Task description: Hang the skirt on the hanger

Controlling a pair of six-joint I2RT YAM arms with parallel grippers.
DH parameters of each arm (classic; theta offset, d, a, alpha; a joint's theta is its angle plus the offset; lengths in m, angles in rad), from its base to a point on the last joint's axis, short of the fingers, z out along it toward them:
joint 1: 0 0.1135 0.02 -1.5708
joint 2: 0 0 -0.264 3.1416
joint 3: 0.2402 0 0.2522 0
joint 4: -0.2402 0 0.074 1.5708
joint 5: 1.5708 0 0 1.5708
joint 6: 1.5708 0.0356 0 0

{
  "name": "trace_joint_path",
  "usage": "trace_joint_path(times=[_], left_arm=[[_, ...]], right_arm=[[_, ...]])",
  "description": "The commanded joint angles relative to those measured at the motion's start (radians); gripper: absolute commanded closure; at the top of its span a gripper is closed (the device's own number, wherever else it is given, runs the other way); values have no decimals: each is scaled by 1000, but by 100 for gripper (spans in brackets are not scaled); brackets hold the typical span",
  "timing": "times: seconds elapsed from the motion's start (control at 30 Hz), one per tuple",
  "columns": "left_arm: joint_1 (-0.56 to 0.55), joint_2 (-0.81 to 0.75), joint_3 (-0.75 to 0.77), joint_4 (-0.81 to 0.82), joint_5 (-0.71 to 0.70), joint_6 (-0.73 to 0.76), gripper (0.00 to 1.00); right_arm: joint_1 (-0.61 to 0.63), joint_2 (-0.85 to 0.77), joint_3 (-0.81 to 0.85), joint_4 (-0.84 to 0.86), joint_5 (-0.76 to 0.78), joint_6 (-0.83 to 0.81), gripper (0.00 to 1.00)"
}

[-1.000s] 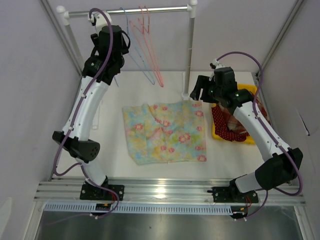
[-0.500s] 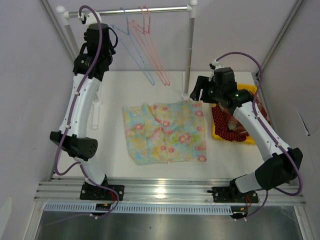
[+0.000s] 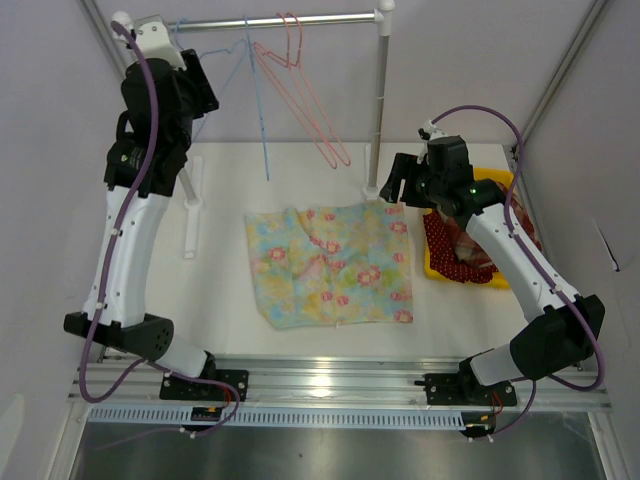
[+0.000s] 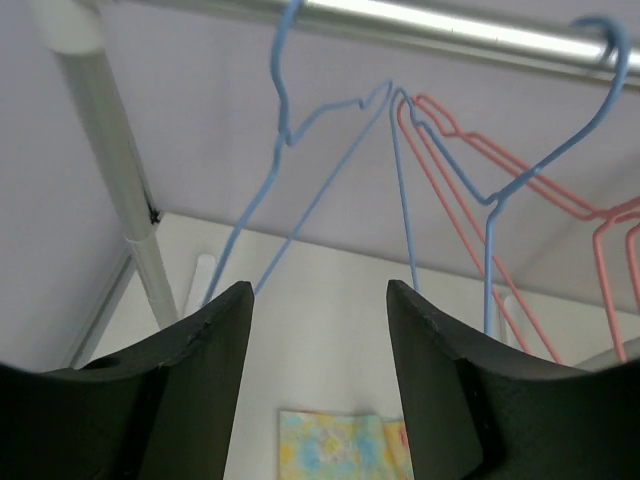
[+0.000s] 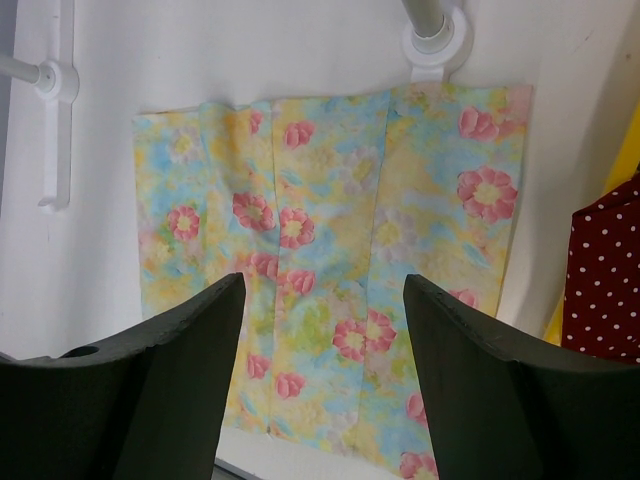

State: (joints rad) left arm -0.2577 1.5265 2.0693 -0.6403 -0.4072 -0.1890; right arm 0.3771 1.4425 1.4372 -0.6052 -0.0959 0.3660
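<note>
The blue hanger's far side should stay free for the skirt, and its hook for hanging. My left gripper needs to grab the blue hanger's near sloping wire [image 4: 243, 222] next.
The floral skirt [image 3: 330, 265] lies flat on the white table, and it also shows in the right wrist view [image 5: 330, 230] and small in the left wrist view [image 4: 340, 445]. Blue hangers [image 3: 258, 100] and pink hangers [image 3: 310, 90] hang from the rail [image 3: 320, 18]. My left gripper [image 3: 205, 88] is raised to the rail's left end. It stands open [image 4: 320, 290] just below a blue hanger [image 4: 300, 130], whose wires run behind the fingertips with nothing between them. My right gripper [image 3: 395, 185] hovers open [image 5: 322, 285] over the skirt's far right corner.
A yellow bin [image 3: 500, 185] with a red polka-dot garment [image 3: 460, 250] sits right of the skirt. The rack's right post [image 3: 378, 100] stands on a foot [image 5: 435, 40] at the skirt's far edge. The left post's foot [image 3: 190, 210] lies left of the skirt.
My left arm has swung up and to the left along the rail. The blue hanger has shifted and now hangs steeper. The right arm and the skirt have not moved.
</note>
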Motion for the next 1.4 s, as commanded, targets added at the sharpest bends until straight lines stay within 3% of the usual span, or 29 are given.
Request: trace_joint_path(times=[0.0, 0.17, 0.57, 0.73, 0.83, 0.87, 0.93, 1.07, 1.2, 1.37], left_arm=[[2, -49, 0, 53, -82, 69, 38], [6, -28, 3, 65, -165, 137, 34], [112, 148, 55, 28, 21, 105, 32], [117, 173, 49, 30, 71, 89, 35], [117, 181, 51, 33, 103, 88, 45], [117, 181, 52, 33, 113, 86, 56], [117, 175, 49, 37, 125, 83, 65], [117, 172, 83, 33, 143, 85, 100], [117, 144, 91, 39, 169, 82, 100], [117, 89, 107, 47, 194, 92, 100]], right_arm=[[3, -5, -1, 30, -5, -6, 29], [3, 4, 3, 25, -10, -7, 29], [2, 18, 19, 10, -4, -30, 29], [2, 15, 9, 7, 7, -35, 29], [0, 10, 2, 5, 12, -38, 29], [0, 9, -4, 5, 16, -38, 30], [0, 4, -9, 8, 19, -36, 32], [0, -1, -12, 5, 25, -42, 43], [0, -7, -12, 5, 30, -48, 53], [2, -13, -11, 7, 25, -48, 54]])
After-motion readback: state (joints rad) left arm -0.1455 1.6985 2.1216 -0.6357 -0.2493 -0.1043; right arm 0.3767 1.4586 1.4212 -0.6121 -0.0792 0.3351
